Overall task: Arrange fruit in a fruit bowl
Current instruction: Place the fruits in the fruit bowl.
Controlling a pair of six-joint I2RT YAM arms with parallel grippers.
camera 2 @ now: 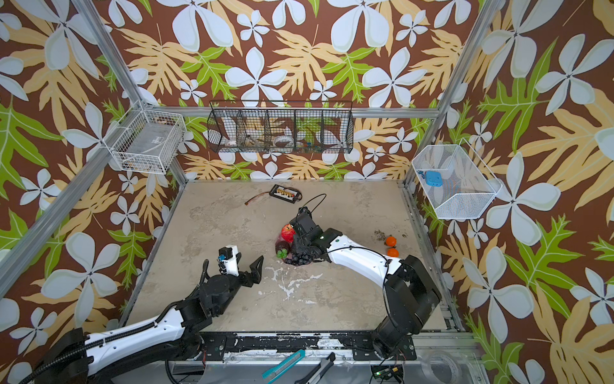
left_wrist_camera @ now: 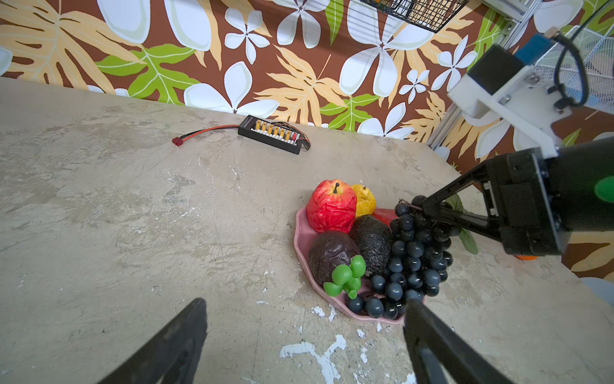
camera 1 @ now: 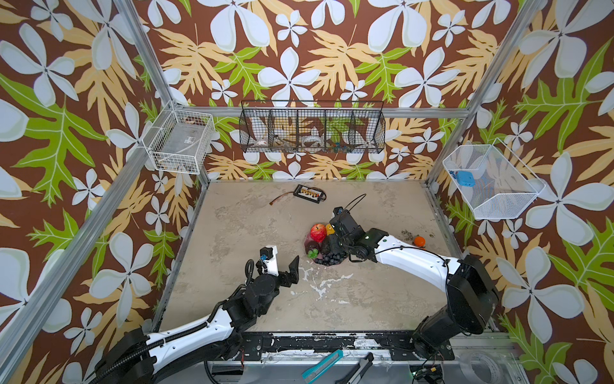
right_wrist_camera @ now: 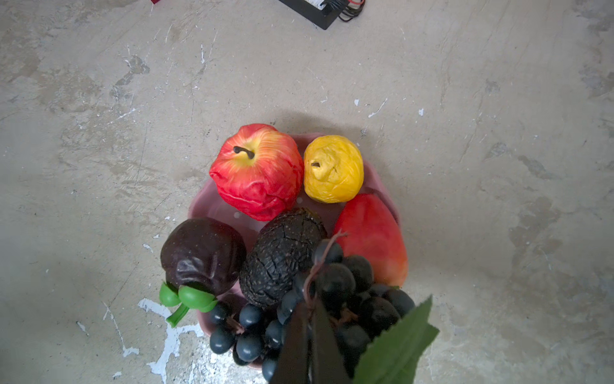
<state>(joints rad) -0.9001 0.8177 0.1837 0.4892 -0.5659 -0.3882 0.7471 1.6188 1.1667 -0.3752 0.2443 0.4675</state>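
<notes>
My right gripper should open, as the grape bunch's lower grapes lie on the bowl's rim and the grape bunch would settle on the bowl.
The pink fruit bowl (left_wrist_camera: 300, 232) (right_wrist_camera: 199, 206) (camera 1: 308, 240) holds a red apple (left_wrist_camera: 330, 206) (right_wrist_camera: 257, 171), a yellow pear (right_wrist_camera: 333, 168), a dark avocado (right_wrist_camera: 282, 256), a dark purple fruit (right_wrist_camera: 202, 254) with a green stalk, and a red-orange mango (right_wrist_camera: 373, 239). My right gripper (right_wrist_camera: 310, 307) (left_wrist_camera: 419, 208) is shut on the stem of the black grape bunch (left_wrist_camera: 412, 262) (camera 1: 330, 259). The bunch's lower grapes lie on the bowl's near rim. My left gripper (left_wrist_camera: 305, 302) (camera 1: 282, 262) stands open over bare table, just left of the bowl. Two oranges (camera 2: 390, 240) lie on the table to the right.
A black connector board (camera 1: 309, 193) with a red wire lies near the back wall. Wire baskets (camera 1: 312, 128) hang on the walls above the table. A green leaf (right_wrist_camera: 395, 345) sticks out from the grapes beside my right fingers.
</notes>
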